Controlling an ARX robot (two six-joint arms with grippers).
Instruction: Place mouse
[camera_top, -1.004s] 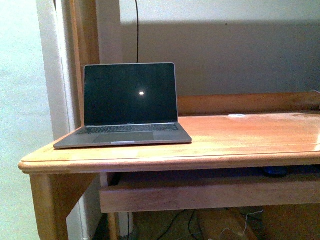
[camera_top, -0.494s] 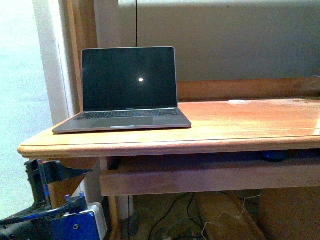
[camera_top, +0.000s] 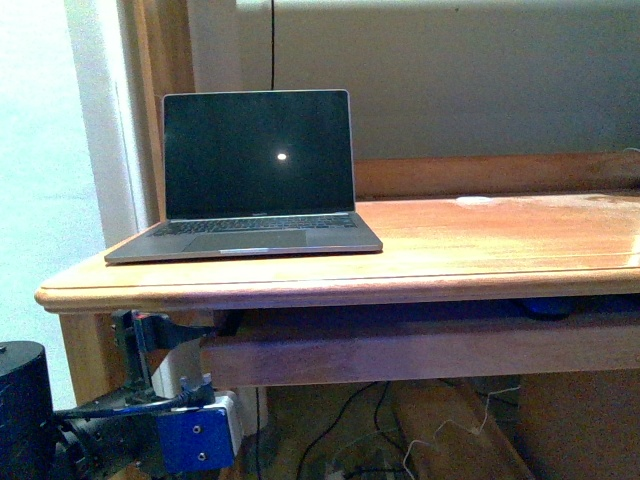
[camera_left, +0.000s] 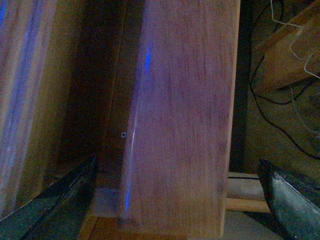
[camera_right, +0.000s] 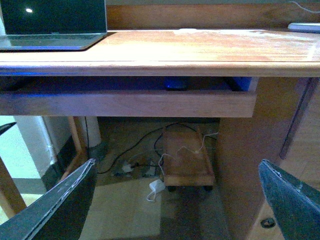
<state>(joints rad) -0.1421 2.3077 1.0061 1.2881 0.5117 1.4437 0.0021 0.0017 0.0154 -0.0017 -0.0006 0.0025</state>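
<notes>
My right gripper needs to grab the mouse (camera_top: 545, 307) by its long sides next, to place it.
The mouse (camera_top: 545, 307) is a small dark rounded shape lying on the pull-out shelf (camera_top: 420, 350) under the desk top, at the right. In the right wrist view the mouse (camera_right: 176, 83) lies in shadow behind the shelf's front board. My left gripper (camera_top: 140, 335) is open at the lower left, below the desk's corner; in its own view the left gripper (camera_left: 177, 200) faces a wooden board (camera_left: 185, 115) from close by. My right gripper (camera_right: 177, 200) is open, low in front of the desk, with nothing between its fingers.
An open laptop (camera_top: 255, 170) with a dark screen stands on the desk top (camera_top: 500, 245) at the left. A small flat white disc (camera_top: 474, 201) lies near the back rail. Cables and a low wooden dolly (camera_right: 186, 155) sit on the floor under the desk.
My left arm has risen into the front view at the lower left, up to the desk's corner. The view of the desk has shifted slightly. The mouse has not moved.
</notes>
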